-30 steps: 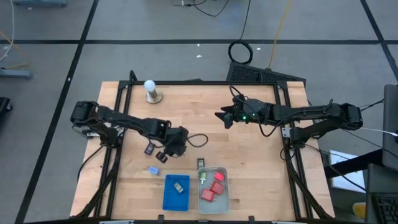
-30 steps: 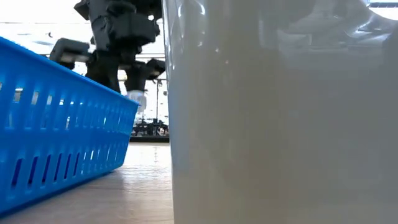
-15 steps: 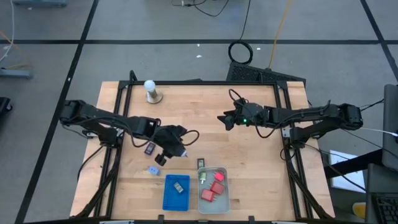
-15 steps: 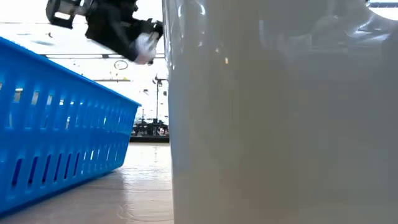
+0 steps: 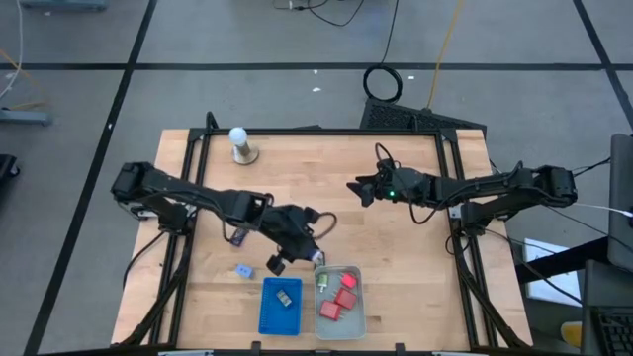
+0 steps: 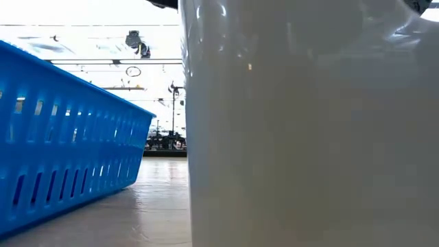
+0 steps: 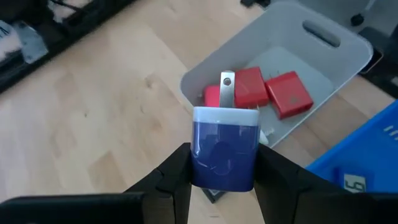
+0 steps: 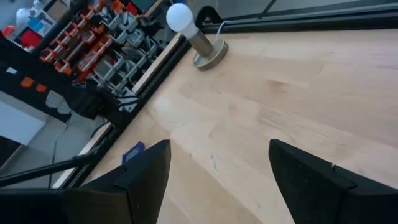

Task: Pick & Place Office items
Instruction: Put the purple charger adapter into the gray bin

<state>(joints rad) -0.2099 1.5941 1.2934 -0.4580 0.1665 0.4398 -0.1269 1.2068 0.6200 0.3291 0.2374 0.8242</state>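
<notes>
The blue-purple plug (image 5: 317, 258) hangs above and short of the grey tray's rim (image 5: 326, 270). My left gripper moves the plug toward the tray next, and opens only after that.
My left gripper (image 5: 309, 255) is shut on a blue-purple plug block (image 7: 224, 149) with a white end and a metal prong. It hangs over the far left corner of the pale grey tray (image 5: 360, 297). That tray holds three red blocks (image 7: 289, 93) and a green item (image 5: 321, 280). The blue tray (image 5: 267, 318) beside it holds one small item (image 5: 284, 297). A small black item (image 5: 237, 236) and a light blue one (image 5: 243, 270) lie on the table. My right gripper (image 5: 361, 188) hovers open over the table's middle right. My left gripper pinches the plug block by its two opposite side faces (image 7: 198, 163) between its two fingers (image 7: 177, 177). The fingers slant down toward the table's near right. The block is lifted clear of the table, its white end and prong (image 7: 226, 90) pointing away from the gripper.
A white bulb on a round base (image 5: 238, 144) stands at the table's far left. The low view is filled by the blue tray's wall (image 6: 68, 151) and the grey tray's wall (image 6: 309, 137). Bare wood lies between the two arms.
My left gripper has risen and gone toward the table's right and near edge, to the grey tray, tipping less steeply downward and carrying the plug block clear of the table. In the low view it has climbed out of the picture.
</notes>
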